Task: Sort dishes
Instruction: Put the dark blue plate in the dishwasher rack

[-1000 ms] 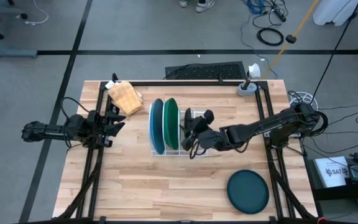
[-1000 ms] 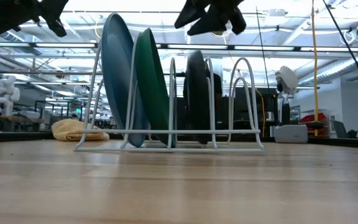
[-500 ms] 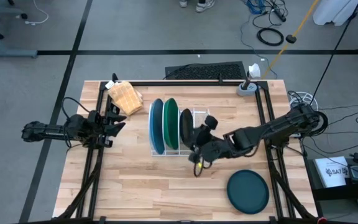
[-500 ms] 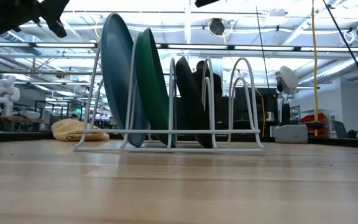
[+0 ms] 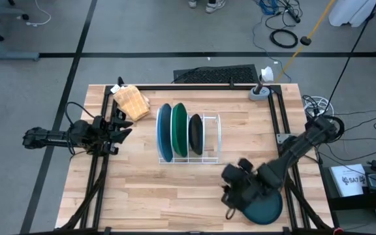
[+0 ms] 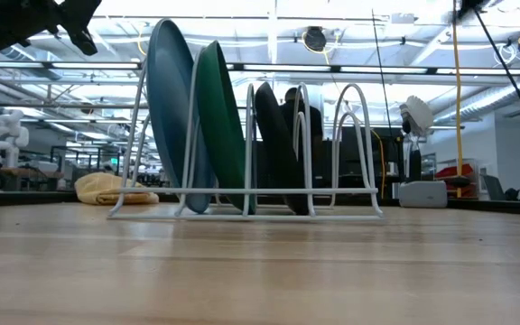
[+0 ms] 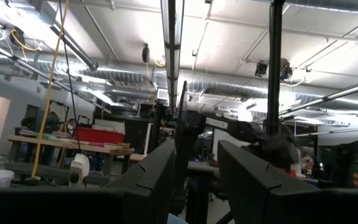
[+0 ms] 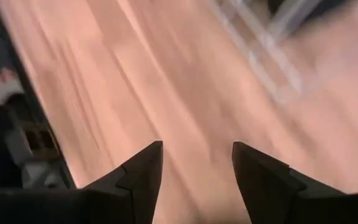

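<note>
Next, my right gripper picks up the plate by its rim [image 5: 264,222], to sort that dark teal plate into the white rack [image 5: 211,140].
The white wire rack [image 5: 211,140] holds three plates on edge: a light blue plate [image 5: 165,132], a green plate [image 5: 179,130] and a smaller black plate [image 5: 195,134]. In the low view the light blue plate [image 6: 174,117], the green plate [image 6: 219,126] and the black plate [image 6: 278,149] lean in their slots. The dark teal plate [image 5: 266,205] lies flat on the table near its right front corner. My right gripper [image 5: 232,190] is open and empty over the table at that plate's left rim; its wrist view [image 8: 194,168] shows bare wood. My left gripper [image 5: 119,130] is open at the table's left edge.
A folded yellow cloth [image 5: 130,101] lies at the table's far left corner, behind the rack. A grey stand [image 5: 260,91] sits at the far right corner. Bare wood [image 5: 155,196] stretches in front of the rack.
My right gripper has left the black plate's top and gone from the rack toward the table's near right, to the dark teal plate. The black plate, upright in its slot before, has tipped and leans toward the green plate.
</note>
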{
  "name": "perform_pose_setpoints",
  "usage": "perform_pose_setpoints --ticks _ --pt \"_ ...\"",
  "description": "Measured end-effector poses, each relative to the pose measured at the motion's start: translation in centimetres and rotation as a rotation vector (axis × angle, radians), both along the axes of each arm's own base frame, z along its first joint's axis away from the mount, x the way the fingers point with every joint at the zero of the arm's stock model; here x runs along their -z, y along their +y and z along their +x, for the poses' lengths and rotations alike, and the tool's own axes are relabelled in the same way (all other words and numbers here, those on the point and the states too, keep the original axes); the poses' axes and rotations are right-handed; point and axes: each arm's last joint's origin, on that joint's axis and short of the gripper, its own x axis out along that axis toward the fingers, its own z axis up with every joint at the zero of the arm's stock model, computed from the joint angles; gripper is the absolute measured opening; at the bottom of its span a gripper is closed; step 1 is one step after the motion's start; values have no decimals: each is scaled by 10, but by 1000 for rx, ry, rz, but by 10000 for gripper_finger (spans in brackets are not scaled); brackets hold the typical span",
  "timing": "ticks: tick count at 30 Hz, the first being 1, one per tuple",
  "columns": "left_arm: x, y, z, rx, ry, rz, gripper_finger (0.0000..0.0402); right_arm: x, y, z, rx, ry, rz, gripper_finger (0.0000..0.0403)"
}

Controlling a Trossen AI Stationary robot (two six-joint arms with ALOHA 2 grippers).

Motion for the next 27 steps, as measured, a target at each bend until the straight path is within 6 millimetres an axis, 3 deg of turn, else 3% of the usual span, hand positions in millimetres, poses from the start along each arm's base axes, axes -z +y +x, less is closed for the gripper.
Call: perform_pose_setpoints --ticks 6,13,20,27 --pt "0 0 0 0 0 0 132 35 27 -14 170 242 115 187" --pt "0 0 0 0 0 0 132 77 52 -5 230 412 217 187" --pt "0 0 0 0 0 1 132 109 59 -2 297 578 230 187" --pt "0 0 0 -4 0 0 132 131 63 5 311 609 226 180"
